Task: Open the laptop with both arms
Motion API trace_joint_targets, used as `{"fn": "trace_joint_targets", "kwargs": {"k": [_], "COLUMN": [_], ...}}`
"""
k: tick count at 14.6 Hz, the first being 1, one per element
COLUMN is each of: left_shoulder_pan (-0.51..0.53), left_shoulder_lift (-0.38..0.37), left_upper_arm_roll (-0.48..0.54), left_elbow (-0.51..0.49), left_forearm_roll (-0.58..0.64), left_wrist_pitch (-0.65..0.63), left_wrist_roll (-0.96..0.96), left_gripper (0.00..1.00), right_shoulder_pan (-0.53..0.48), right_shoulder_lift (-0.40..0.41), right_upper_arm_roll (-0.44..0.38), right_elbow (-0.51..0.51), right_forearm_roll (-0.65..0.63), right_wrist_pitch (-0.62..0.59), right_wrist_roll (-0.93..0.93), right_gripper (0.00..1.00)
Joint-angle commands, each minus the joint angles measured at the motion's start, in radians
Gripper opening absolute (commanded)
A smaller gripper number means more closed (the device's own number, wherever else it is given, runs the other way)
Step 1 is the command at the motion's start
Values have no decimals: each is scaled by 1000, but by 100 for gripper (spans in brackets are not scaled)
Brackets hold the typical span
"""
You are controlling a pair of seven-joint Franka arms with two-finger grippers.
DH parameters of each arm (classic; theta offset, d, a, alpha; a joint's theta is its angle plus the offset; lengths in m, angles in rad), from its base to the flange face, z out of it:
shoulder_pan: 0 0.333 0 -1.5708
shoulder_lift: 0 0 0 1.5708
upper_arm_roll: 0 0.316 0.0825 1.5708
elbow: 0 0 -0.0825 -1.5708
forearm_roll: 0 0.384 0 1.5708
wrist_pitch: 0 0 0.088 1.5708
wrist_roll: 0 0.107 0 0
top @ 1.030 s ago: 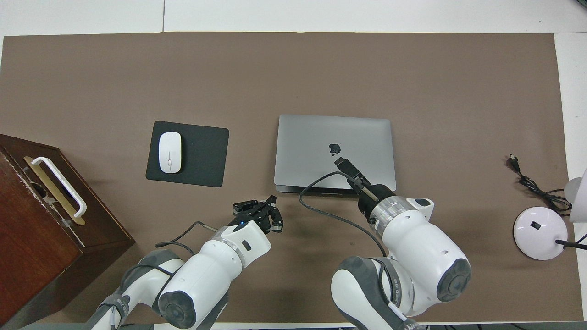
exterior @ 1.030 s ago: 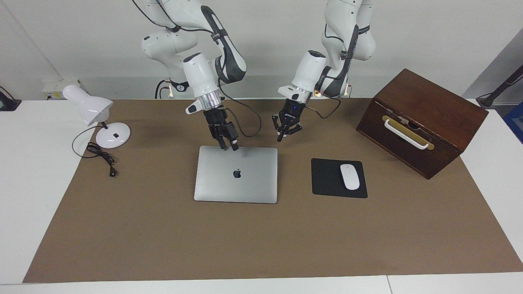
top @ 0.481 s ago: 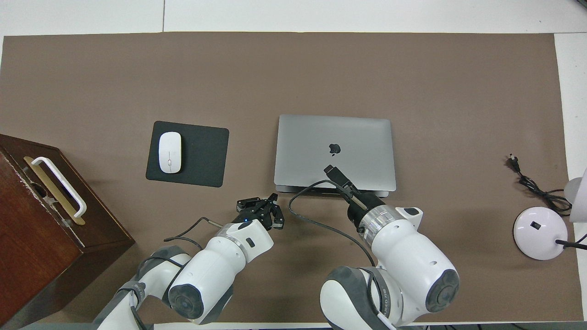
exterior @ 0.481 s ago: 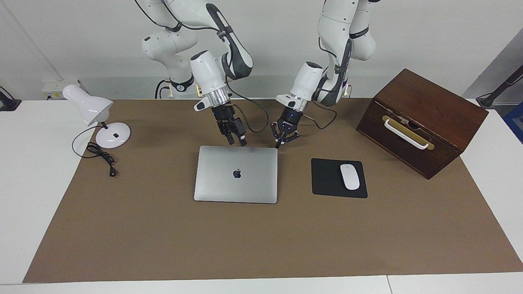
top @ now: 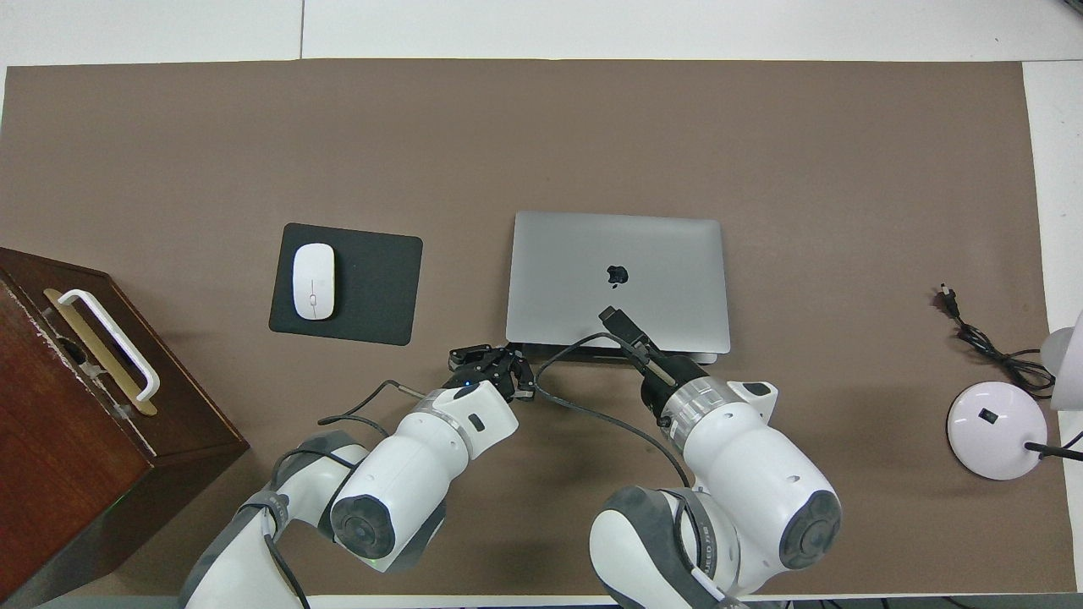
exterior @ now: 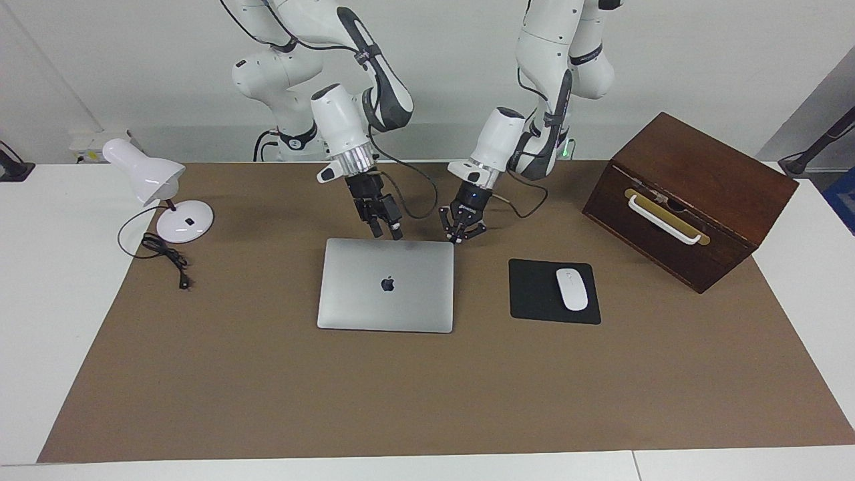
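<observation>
My right gripper should lift the lid further by the middle of its front edge (top: 616, 341) next, to swing the laptop (top: 618, 279) open.
The silver-grey laptop (exterior: 386, 285) (top: 618, 279) lies slightly open on the brown mat, logo up, its lid raised a little at the edge nearest the robots. My right gripper (exterior: 387, 232) (top: 617, 322) hangs just over the middle of the laptop's edge nearest the robots, its two fingers apart and holding nothing. My left gripper (exterior: 459, 237) (top: 508, 366) is open, its tips low at the laptop's corner nearest the robots, toward the left arm's end of the table. Whether either gripper touches the lid I cannot tell.
A black mouse pad (exterior: 534, 294) with a white mouse (exterior: 572, 288) lies beside the laptop toward the left arm's end. A brown wooden box (exterior: 688, 197) with a white handle stands past it. A white desk lamp (exterior: 160, 190) and its cord (exterior: 167, 257) sit at the right arm's end.
The left gripper has come down and in to the laptop's corner. The right gripper slid along the laptop's near edge toward its middle and sank slightly. The laptop's base has not moved.
</observation>
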Motion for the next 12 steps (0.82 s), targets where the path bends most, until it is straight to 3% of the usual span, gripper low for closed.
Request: {"fn": "trace_joint_targets", "kwargs": {"k": [1, 8, 12], "left_shoulder_pan": [0, 4, 26], "left_shoulder_lift": [36, 38, 49], "left_upper_arm_roll": [5, 8, 10], "left_elbow": [35, 36, 47], "left_forearm_roll": [-9, 1, 5], "left_wrist_pitch": [22, 22, 22], "left_wrist_roll": [22, 36, 70], "left_gripper": [0, 0, 0], "right_shoulder_pan": [-10, 2, 56], "right_shoulder_lift": [21, 20, 10], "right_upper_arm_roll": [1, 3, 3], "right_elbow": [14, 29, 29], "right_forearm_roll": [26, 30, 101], "right_wrist_pitch": [12, 14, 29], "right_wrist_roll": [-46, -31, -38], "right_gripper": [100, 100, 100]}}
